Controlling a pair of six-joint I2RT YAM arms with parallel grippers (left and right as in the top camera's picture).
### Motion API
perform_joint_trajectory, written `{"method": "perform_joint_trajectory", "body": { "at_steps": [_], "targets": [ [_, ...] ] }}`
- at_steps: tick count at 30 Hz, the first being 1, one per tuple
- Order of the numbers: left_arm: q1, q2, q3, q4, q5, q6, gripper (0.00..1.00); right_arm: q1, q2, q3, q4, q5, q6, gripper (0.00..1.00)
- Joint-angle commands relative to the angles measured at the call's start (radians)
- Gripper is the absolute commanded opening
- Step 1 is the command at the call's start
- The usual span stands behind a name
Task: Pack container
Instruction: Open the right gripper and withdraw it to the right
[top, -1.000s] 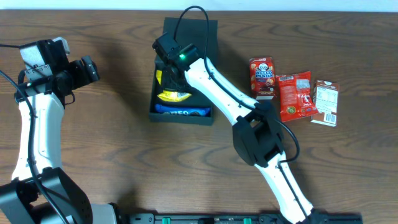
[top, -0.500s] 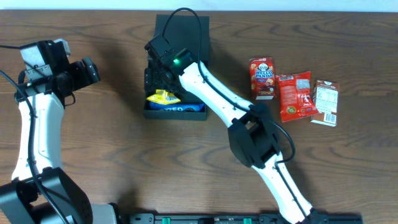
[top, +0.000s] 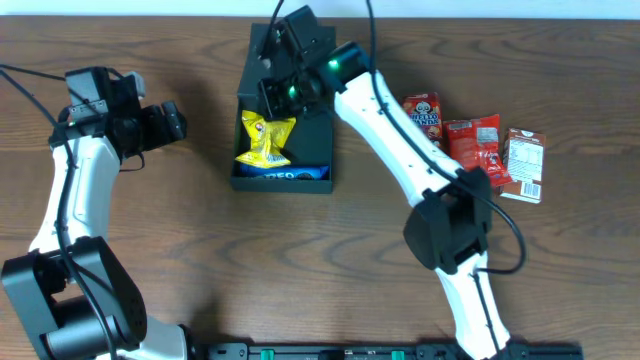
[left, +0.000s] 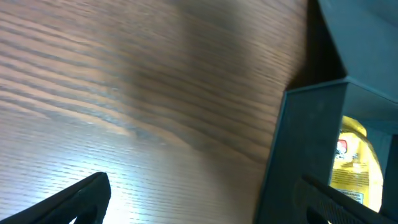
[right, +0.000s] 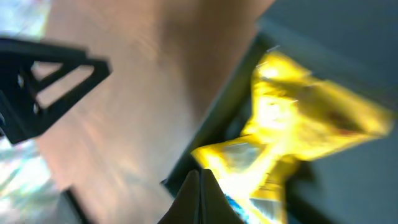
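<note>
My left gripper will move in over the yellow snack packet next as my right gripper withdraws, since the right one still hangs over the container and takes up the room there.
The black container (top: 325, 150) stands open at the back middle of the table, its flap lid (top: 300, 35) raised behind it. A yellow snack packet (top: 266, 140) and a blue packet (top: 287, 174) lie inside. My right gripper (top: 272, 98) hovers over the container's back part, shut and empty. In the blurred right wrist view its closed fingers (right: 200, 190) point down beside the yellow packet (right: 298, 124). My left gripper (top: 172, 120) is open and empty, left of the container. In the left wrist view its fingers (left: 202, 186) face the container's wall (left: 305, 149).
Three snack packets lie right of the container: a red Hello Panda box (top: 422, 122), a red bag (top: 473, 152) and a brown-and-white packet (top: 523, 163). The right arm reaches across the table from the front edge.
My right gripper rose out of the container and moved back and right, leaving the yellow packet lying inside. My left gripper moved right, closer to the container. The container slid slightly left.
</note>
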Motion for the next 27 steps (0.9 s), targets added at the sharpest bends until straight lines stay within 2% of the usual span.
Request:
{"method": "perform_joint_trajectory", "body": {
  "at_steps": [1,12,18,22,24,27],
  "targets": [
    [-0.004,0.001,0.01,0.0,0.024,0.015,0.95,-0.021,0.105,-0.037,0.006,-0.225,-0.053,0.02],
    [-0.005,0.001,0.01,0.01,0.028,0.015,0.95,-0.043,0.214,-0.131,0.035,-0.204,-0.051,0.02],
    [-0.012,0.001,0.01,0.031,0.047,0.022,0.95,-0.082,0.168,-0.034,0.034,-0.205,-0.055,0.02],
    [-0.038,0.001,0.01,0.031,0.048,0.024,0.95,-0.107,0.103,0.033,-0.003,-0.2,-0.111,0.02],
    [-0.064,0.001,0.01,0.031,0.049,0.058,0.95,-0.124,0.047,0.05,-0.028,-0.124,-0.135,0.02],
    [-0.112,0.001,0.01,0.035,0.049,0.087,0.95,-0.164,-0.043,0.05,-0.085,0.126,-0.134,0.01]
  ]
}}
